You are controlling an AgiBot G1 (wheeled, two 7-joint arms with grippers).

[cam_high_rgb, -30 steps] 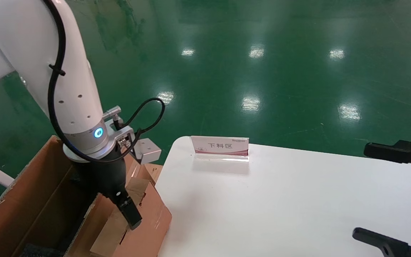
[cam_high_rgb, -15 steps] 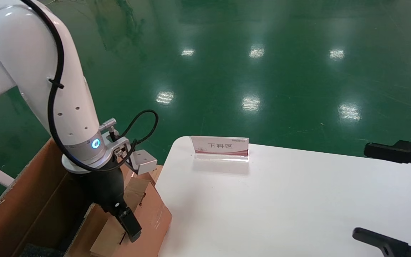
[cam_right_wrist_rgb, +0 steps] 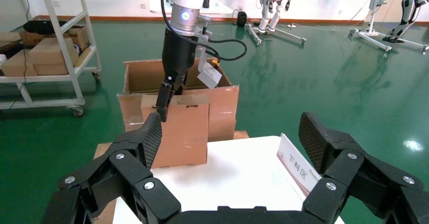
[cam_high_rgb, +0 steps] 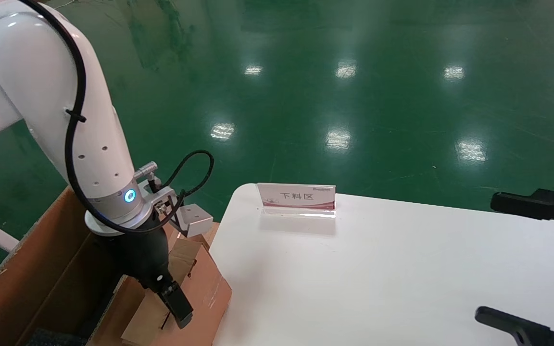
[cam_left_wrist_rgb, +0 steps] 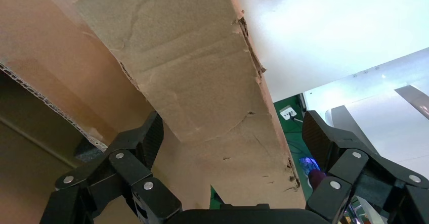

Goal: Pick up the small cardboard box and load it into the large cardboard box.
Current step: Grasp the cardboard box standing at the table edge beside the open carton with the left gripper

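Observation:
The small cardboard box needs to go into the large cardboard box, so the left gripper will grip the small cardboard box by its torn tan end (cam_left_wrist_rgb: 227, 158) next.
The small cardboard box (cam_high_rgb: 200, 288) stands tilted at the large cardboard box's (cam_high_rgb: 41, 269) near-right rim, against the table edge; its pale torn top faces my left wrist camera (cam_left_wrist_rgb: 202, 87). My left gripper (cam_high_rgb: 177, 307) is open and straddles the box's top end (cam_left_wrist_rgb: 232, 133), with a gap showing at each finger. From the right wrist view the small box (cam_right_wrist_rgb: 177, 128) stands in front of the large box (cam_right_wrist_rgb: 222, 102), the left gripper (cam_right_wrist_rgb: 164, 100) at its top corner. Black foam (cam_high_rgb: 51, 336) shows inside the large box. My right gripper (cam_high_rgb: 486, 257) hangs open and empty (cam_right_wrist_rgb: 230, 133).
A white table (cam_high_rgb: 378, 278) fills the right, with an acrylic sign (cam_high_rgb: 297, 197) at its back edge. Green floor lies beyond. In the right wrist view a white shelf rack with cartons (cam_right_wrist_rgb: 45, 57) stands to the left of the large box.
My left arm has lowered and shifted slightly left, sliding the gripper a little farther down over the small box. The box and the right arm have not moved.

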